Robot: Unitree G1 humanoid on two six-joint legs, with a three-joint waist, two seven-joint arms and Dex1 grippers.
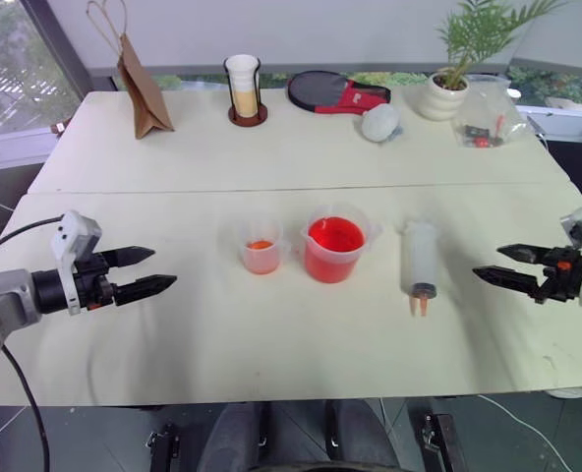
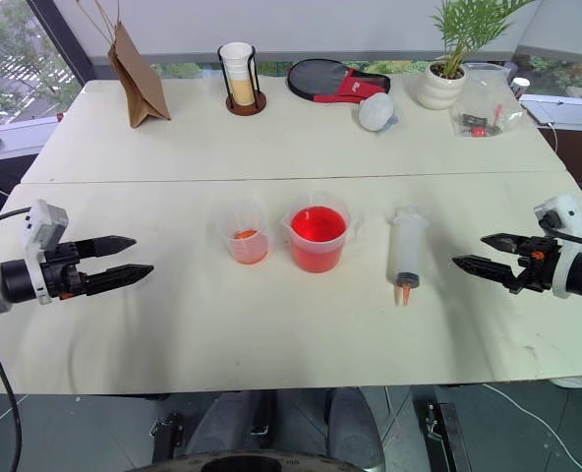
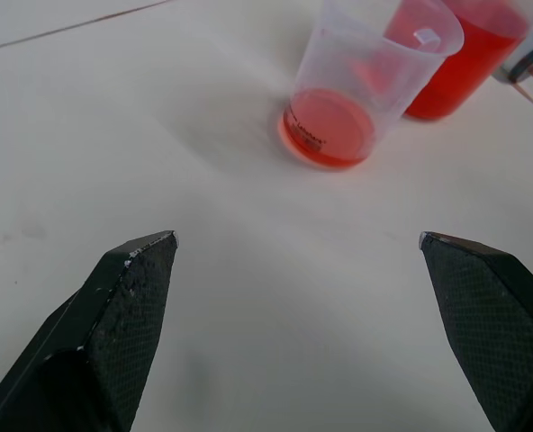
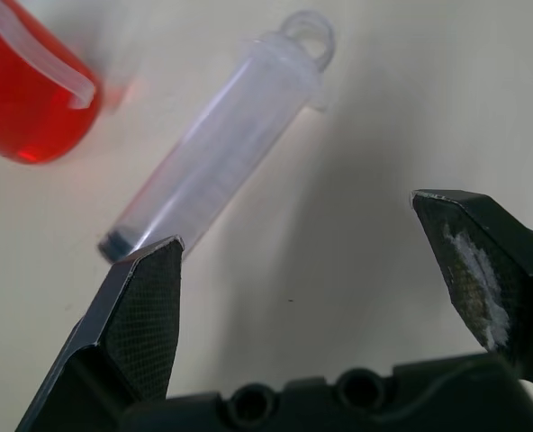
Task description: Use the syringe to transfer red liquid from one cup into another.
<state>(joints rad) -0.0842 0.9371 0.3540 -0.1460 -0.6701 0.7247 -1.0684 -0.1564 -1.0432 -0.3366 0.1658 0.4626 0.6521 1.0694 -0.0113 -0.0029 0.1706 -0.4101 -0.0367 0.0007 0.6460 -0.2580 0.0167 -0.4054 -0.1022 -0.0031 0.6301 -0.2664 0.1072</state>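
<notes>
The syringe's body lies long and flat between its plunger ring and slim orange tip [image 1: 419, 306], so my right gripper will next grab the syringe by the middle of its body [image 1: 422, 258].
The wide spouted beaker [image 1: 333, 248] stands mid-table, holding bright red liquid [image 1: 334, 236]. To its left is the smaller clear cup [image 1: 261, 247] with a shallow layer of orange-red liquid at its bottom. The clear syringe [image 1: 419, 263] lies flat to the beaker's right, its orange tip pointing toward the table's near edge. My left gripper [image 1: 152, 270] hovers open at the left, well short of the small cup. Over at the right my right gripper [image 1: 494, 265] is open too, a short way right of the syringe. Neither holds anything.
Along the far side stand a brown paper bag [image 1: 142, 87], a white-and-yellow cup in a black holder [image 1: 244, 88], a black and red paddle [image 1: 335, 93], a white wad [image 1: 379, 123], a potted plant [image 1: 446, 90] and a clear plastic bag [image 1: 485, 118]. A seam [image 1: 291, 187] crosses the tabletop.
</notes>
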